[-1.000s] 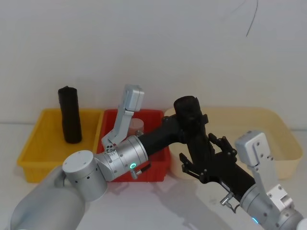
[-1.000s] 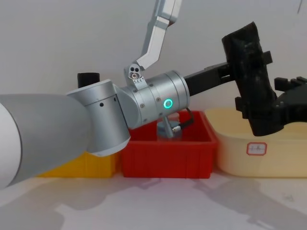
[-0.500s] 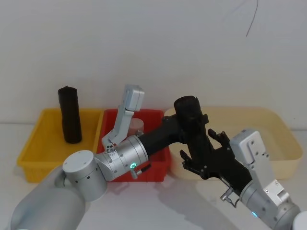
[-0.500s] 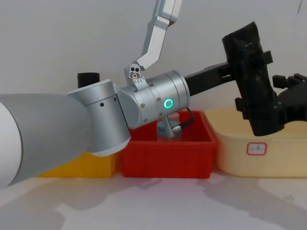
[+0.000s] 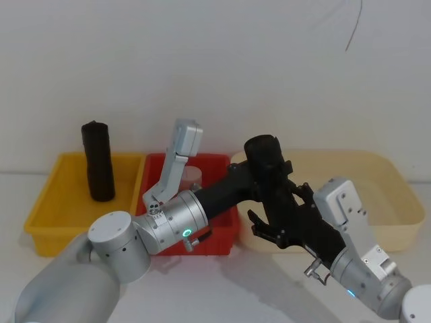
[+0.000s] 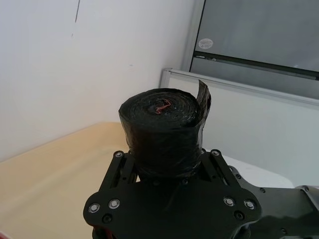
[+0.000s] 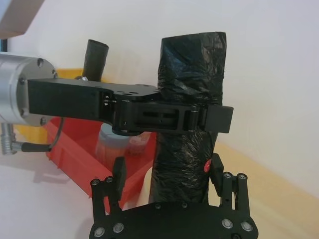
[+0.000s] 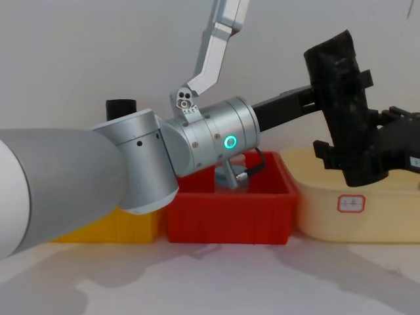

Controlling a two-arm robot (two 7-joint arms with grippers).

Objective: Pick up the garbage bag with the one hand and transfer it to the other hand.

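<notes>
I need to take the roll over from my other hand, so next I should grab the garbage bag [image 8: 336, 79] by its lower end [image 8: 357, 169] with my right gripper.
The garbage bag [image 5: 264, 156], a crinkled black roll, hangs upright in the air between the red and cream bins. My left gripper [image 5: 272, 177] reaches in from the left and is shut on the bag's middle [image 7: 192, 64], its black body lying crosswise. My right gripper [image 5: 281, 219] comes up from the lower right and stands open. Its fingers [image 7: 119, 175] straddle the bag's lower end, with a gap showing on one side. From the side, the bag [image 8: 336, 79] leans slightly, with the right gripper [image 8: 357, 156] at its bottom. The roll's top [image 6: 162, 112] faces the left wrist camera.
A yellow bin [image 5: 47, 202] at the left holds another black roll [image 5: 98, 161] standing upright. The red bin [image 5: 225, 237] in the middle holds a clear jar [image 5: 192, 176]. A cream bin [image 5: 390, 176] sits at the right, labelled on its front [image 8: 352, 203].
My right gripper has moved in toward the bag, and its open fingers now flank the bag's lower end. The left arm and the bag have stayed still.
</notes>
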